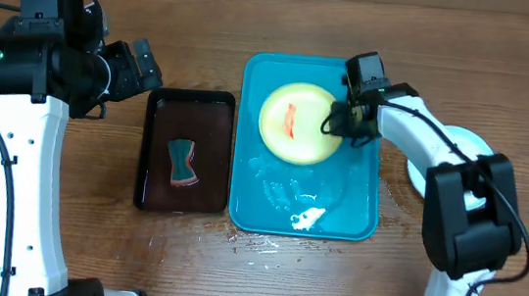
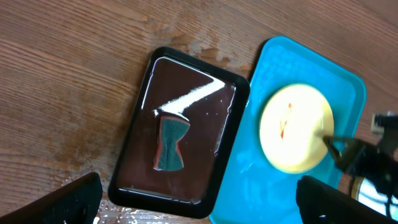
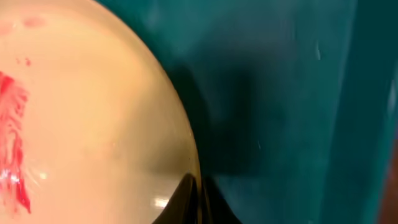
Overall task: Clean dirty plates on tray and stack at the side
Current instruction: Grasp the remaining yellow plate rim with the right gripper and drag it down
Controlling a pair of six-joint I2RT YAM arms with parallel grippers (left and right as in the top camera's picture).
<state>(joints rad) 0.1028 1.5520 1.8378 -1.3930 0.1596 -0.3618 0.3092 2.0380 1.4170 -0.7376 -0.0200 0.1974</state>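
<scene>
My left gripper reaches the teal sponge next and grabs it across its narrow middle (image 1: 181, 163) (image 2: 170, 144), so its bottom stays free to clean the dirty plate.
One pale yellow plate (image 1: 297, 122) with a red sauce smear lies at the far end of the turquoise tray (image 1: 358, 192). My right gripper (image 1: 336, 122) is shut on the plate's right rim, one finger over it and one under it, as the right wrist view (image 3: 198, 190) shows on the plate (image 3: 87, 106). A pale blue-white plate (image 1: 463, 147) lies on the table to the right of the tray, partly hidden by my right arm. My left gripper (image 1: 145, 65) is open and empty, held high over the black tray's far-left side (image 2: 202, 202).
A smaller black tray (image 1: 149, 170) left of the turquoise tray holds dark liquid and a teal sponge (image 1: 181, 162). White glare (image 1: 308, 218) and wet streaks lie on the turquoise tray's near part. Water spots mark the wood near the trays.
</scene>
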